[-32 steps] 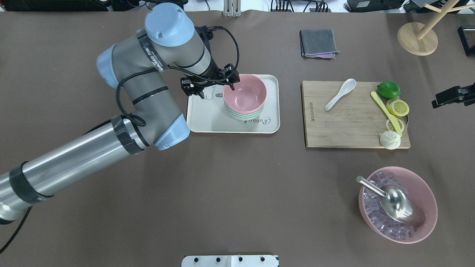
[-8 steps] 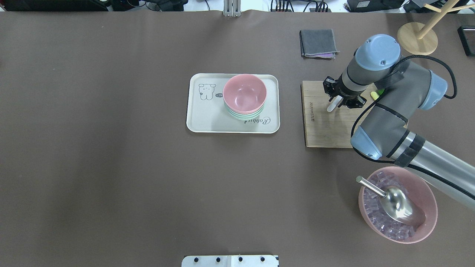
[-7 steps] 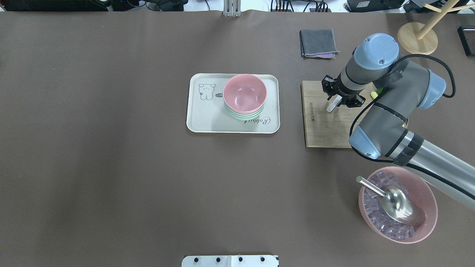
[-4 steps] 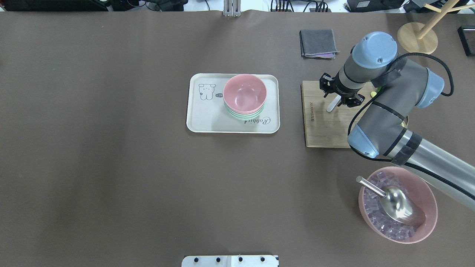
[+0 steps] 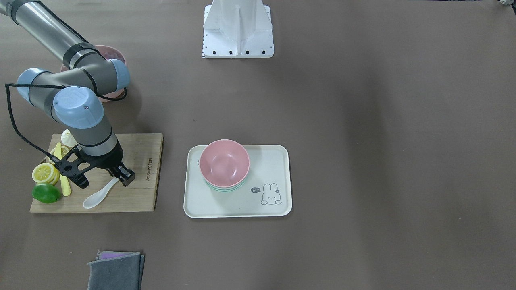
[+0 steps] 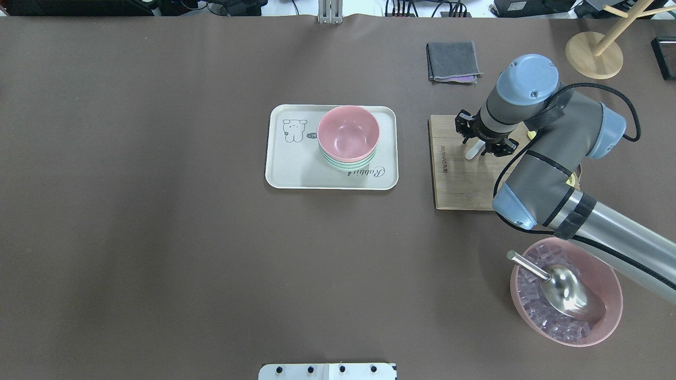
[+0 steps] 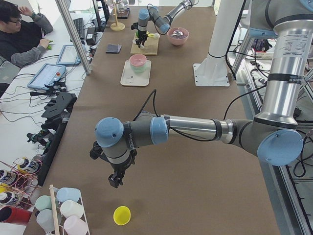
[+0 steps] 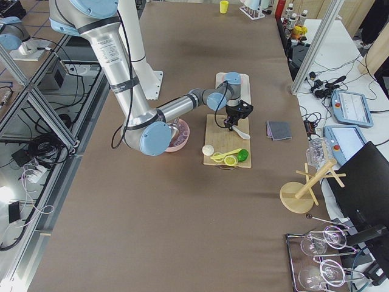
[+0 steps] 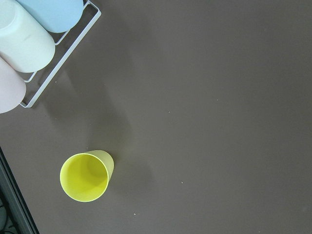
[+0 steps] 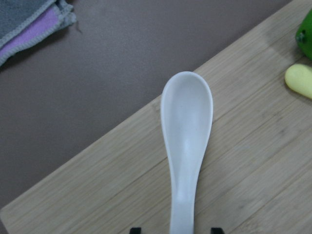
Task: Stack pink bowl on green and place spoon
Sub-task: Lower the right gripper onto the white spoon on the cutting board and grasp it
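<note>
I need to grab the spoon by its handle's end [image 10: 182, 223] with my right gripper next. Then the spoon's scoop can rest in the pink bowl.
The small pink bowl [image 6: 348, 132] sits nested on the mint-green bowl stack [image 6: 349, 165] on a cream tray [image 6: 296, 171]; it also shows in the front view [image 5: 224, 162]. The white spoon [image 5: 96, 196] lies on the wooden cutting board [image 6: 459, 182], scoop pointing away from the robot. My right gripper [image 5: 104, 181] is low over the board, half open and closing, one finger on each side of the spoon's handle; the right wrist view shows the spoon [image 10: 187, 126] between the two fingertips. My left gripper [image 7: 116, 181] hangs far off at the table's left end; I cannot tell its state.
A yellow knife [image 5: 64, 183], lime [image 5: 46, 193] and lemon slices lie on the board beside the right gripper. A larger pink bowl [image 6: 612, 295] with clear cubes and a metal scoop stands near the robot. A grey cloth [image 6: 453, 60] lies beyond the board. A yellow cup [image 9: 85, 176] stands under the left wrist.
The left arm let go of the pink bowl and left the overhead view. The right arm came in over the spoon, then shifted slightly nearer to the robot along its handle. The spoon has not moved.
</note>
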